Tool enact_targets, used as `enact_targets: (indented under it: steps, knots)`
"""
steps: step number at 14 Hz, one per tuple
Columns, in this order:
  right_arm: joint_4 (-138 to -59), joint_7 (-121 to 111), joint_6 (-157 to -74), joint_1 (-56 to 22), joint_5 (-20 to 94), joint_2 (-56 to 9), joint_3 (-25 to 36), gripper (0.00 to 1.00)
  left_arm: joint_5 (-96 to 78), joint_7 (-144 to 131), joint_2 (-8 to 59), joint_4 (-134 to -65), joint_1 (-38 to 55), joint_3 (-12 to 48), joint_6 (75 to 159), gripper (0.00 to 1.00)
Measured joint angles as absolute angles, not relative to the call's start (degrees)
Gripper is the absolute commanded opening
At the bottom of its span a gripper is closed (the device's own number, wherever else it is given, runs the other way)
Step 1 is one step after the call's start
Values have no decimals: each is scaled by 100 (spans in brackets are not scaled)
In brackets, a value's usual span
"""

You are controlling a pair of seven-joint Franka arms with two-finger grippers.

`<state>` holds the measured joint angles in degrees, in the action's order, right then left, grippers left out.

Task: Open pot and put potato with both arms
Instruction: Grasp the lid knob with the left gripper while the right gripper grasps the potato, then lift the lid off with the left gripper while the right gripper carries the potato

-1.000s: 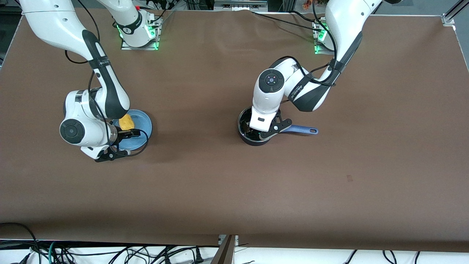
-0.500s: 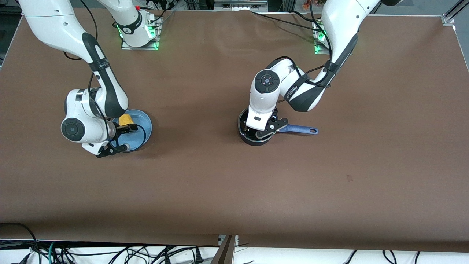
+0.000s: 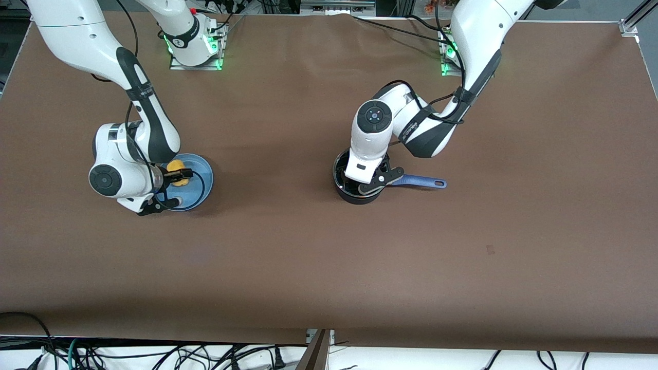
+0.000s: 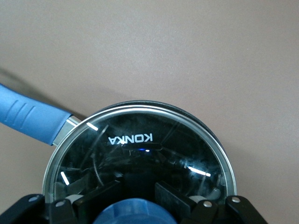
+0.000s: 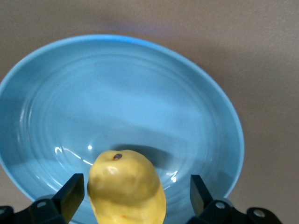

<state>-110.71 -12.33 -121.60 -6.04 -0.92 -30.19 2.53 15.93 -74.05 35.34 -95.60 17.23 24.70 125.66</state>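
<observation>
The right gripper grabs the potato (image 3: 176, 165) by its rounded sides next, to put it in the pot.
The black pot (image 3: 343, 193) stands mid-table with its blue handle (image 3: 421, 181) pointing toward the left arm's end. Its glass lid (image 4: 140, 144) is on, and the handle (image 4: 28, 119) also shows in the left wrist view. My left gripper (image 3: 362, 177) is low over the lid, its fingers (image 4: 100, 198) closing on the blue knob (image 4: 133, 214). The yellow potato (image 3: 176, 165) lies on a blue plate (image 3: 199, 180). My right gripper (image 3: 174, 177) is open and straddles the potato (image 5: 126, 186), with a gap on each side.
The plate (image 5: 140, 88) sits toward the right arm's end of the brown table (image 3: 329, 257). Cables hang along the table edge nearest the camera.
My right gripper has moved in over the plate and now straddles the potato. My left gripper has come down closer onto the pot's lid.
</observation>
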Motion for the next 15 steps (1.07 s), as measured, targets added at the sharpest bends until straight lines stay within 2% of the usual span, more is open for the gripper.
enact_targets:
  steps: [1, 3, 4, 5, 6, 9, 11, 15]
  knots:
    - [-11106, -1240, -12160, -604, -92, -3011, 253, 100, 1593, -7401, 3535, -9560, 1723, 2470, 12566, 25]
    - [-11197, -1246, -12160, -604, -92, -2961, 253, 96, 1593, -7383, 3535, -9559, 1722, 2470, 12568, 15]
    - [-11242, -1248, -12161, -604, -93, -2926, 253, 73, 1593, -7321, 3535, -9556, 1715, 2470, 12568, 8]
    - [-11275, -1248, -12161, -604, -93, -2898, 253, 58, 1593, -7207, 3533, -9546, 1696, 2468, 12568, 1]
    - [-11296, -1249, -12166, -604, -93, -2882, 253, 53, 1593, -7111, 3527, -9530, 1663, 2466, 12568, 0]
    - [-11310, -1250, -12197, -604, -93, -2874, 253, 52, 1593, -6836, 3448, -9464, 1533, 2463, 12555, 0]
    - [-11310, -1250, -12202, -604, -93, -2866, 253, 41, 1593, -6597, 3313, -9436, 1433, 2463, 12445, 0]
    - [-11294, -1250, -12274, -608, -93, -2859, 251, 40, 1593, -5909, 2867, -9411, 1113, 2461, 11882, 0]
